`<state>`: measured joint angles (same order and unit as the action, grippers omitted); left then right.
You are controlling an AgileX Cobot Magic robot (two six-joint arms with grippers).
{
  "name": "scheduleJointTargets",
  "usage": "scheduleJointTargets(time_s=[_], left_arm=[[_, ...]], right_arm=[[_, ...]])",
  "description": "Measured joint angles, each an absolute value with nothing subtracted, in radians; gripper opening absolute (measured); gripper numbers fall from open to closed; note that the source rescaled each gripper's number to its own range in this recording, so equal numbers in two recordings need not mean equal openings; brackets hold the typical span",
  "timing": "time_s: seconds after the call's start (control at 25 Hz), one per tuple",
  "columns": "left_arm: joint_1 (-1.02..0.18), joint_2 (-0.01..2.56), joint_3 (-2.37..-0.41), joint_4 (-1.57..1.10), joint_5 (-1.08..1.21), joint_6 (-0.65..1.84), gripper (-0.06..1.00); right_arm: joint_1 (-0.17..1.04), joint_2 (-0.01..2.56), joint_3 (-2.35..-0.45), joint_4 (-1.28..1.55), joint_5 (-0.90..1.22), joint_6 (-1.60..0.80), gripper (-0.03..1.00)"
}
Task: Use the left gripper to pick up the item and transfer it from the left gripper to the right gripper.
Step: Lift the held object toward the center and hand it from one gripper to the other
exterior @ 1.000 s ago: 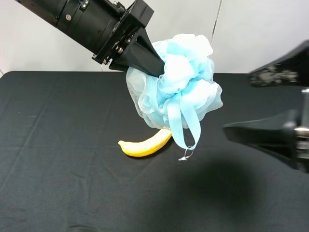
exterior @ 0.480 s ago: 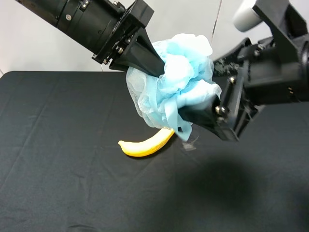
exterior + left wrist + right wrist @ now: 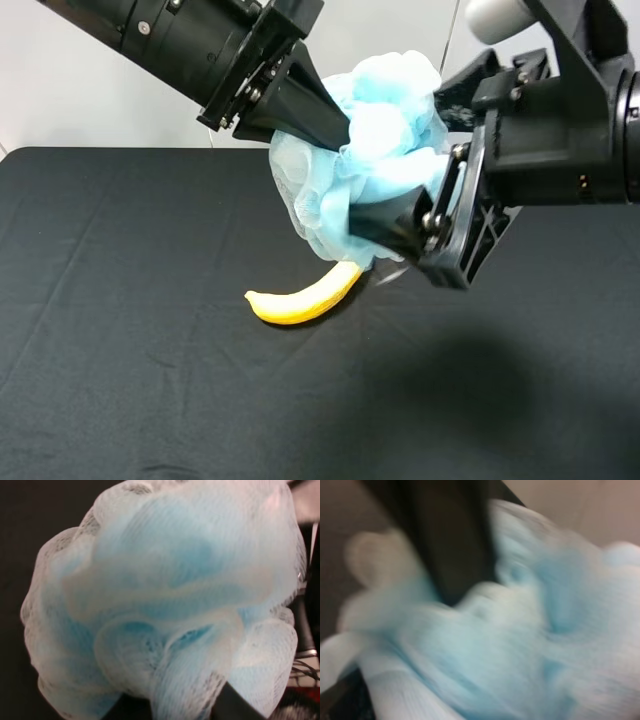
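I need to take the pouf over from my left gripper, so my right gripper should next grab the light-blue pouf's ruffled mesh body [image 3: 395, 175] [image 3: 485, 650].
The light-blue mesh pouf [image 3: 375, 150] hangs in the air above the black table, held by my left gripper [image 3: 335, 120], which comes in from the upper left and is shut on the pouf's left side. My right gripper [image 3: 400, 160] comes in from the right with its jaws wide open. One finger [image 3: 385, 225] lies in front of the pouf and the other [image 3: 465, 90] behind it, so the pouf sits between them. The ribbon loop is hidden. The pouf [image 3: 165, 595] fills the left wrist view. In the blurred right wrist view it [image 3: 520, 645] sits against a dark left finger [image 3: 450, 545].
A yellow banana [image 3: 300, 297] lies on the black table cloth [image 3: 120, 350] right below the pouf. A white wall stands behind the table's far edge.
My right gripper has swung in from the right and pushed its open jaws around the pouf. The left gripper has lifted the pouf slightly, and the ribbon loop is now covered.
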<state>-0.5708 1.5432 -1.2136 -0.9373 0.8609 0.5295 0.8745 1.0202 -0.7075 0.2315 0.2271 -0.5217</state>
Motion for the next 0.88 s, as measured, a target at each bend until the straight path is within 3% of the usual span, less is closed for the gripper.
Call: scheduleJointTargets(time_s=[0.68, 0.72, 0.76, 0.8, 0.84, 0.88], left_arm=[[-0.57, 1.545, -1.214, -1.039, 0.95, 0.598, 0.01], [-0.57, 1.545, -1.214, -1.044, 0.951, 0.599, 0.01], [-0.57, 1.545, -1.214, -1.045, 0.952, 0.6, 0.0], [-0.57, 1.545, -1.214, -1.047, 0.955, 0.6, 0.0], [-0.57, 1.545, -1.214, -1.049, 0.958, 0.6, 0.0], [-0.57, 1.545, -1.214, -1.05, 0.959, 0.6, 0.0]], right_arm=[[0.898, 1.17, -0.717, 0.235, 0.17, -0.524, 1.0], [0.898, 1.17, -0.717, 0.235, 0.17, -0.524, 0.94], [0.898, 1.17, -0.717, 0.235, 0.17, -0.524, 0.68], [0.898, 1.17, -0.717, 0.235, 0.17, -0.524, 0.3], [0.898, 1.17, -0.717, 0.235, 0.17, -0.524, 0.1], [0.898, 1.17, -0.717, 0.235, 0.17, -0.524, 0.09]])
